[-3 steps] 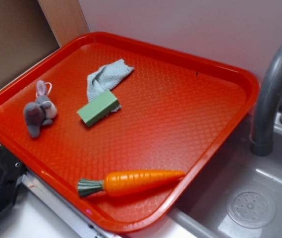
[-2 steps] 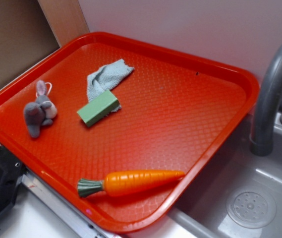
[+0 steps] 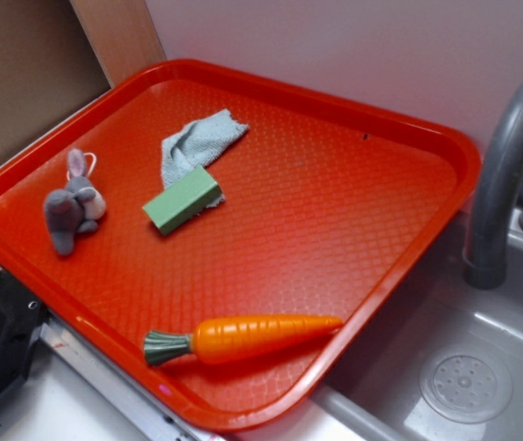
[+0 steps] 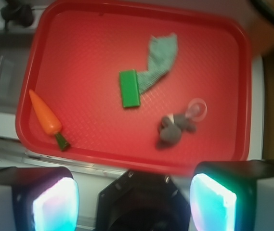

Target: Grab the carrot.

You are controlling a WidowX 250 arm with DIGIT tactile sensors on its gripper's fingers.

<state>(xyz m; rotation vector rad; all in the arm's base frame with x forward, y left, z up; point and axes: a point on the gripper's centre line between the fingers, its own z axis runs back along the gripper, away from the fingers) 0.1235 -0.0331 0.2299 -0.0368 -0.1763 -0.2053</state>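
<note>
The carrot should next be gripped by its thick orange end (image 3: 215, 340) beside the green stem (image 3: 166, 347), so my gripper can pick it out of the red tray.
The carrot (image 3: 252, 336) is glossy orange with a dark-green stem end. It lies flat near the front edge of the red tray (image 3: 463, 156), stem pointing left. In the wrist view the carrot (image 4: 44, 113) sits at the tray's (image 4: 242, 96) left side, far ahead of my gripper (image 4: 134, 199). My gripper is high above and outside the tray's near rim, open, its two glowing pads (image 4: 55, 204) wide apart with nothing between them. The exterior view does not show the gripper.
On the tray lie a green block (image 3: 183, 199), a pale crumpled cloth (image 3: 201, 140) behind it and a small grey plush bunny (image 3: 73, 204) at the left. A grey sink (image 3: 463, 367) with a curved faucet (image 3: 505, 165) adjoins the tray on the right.
</note>
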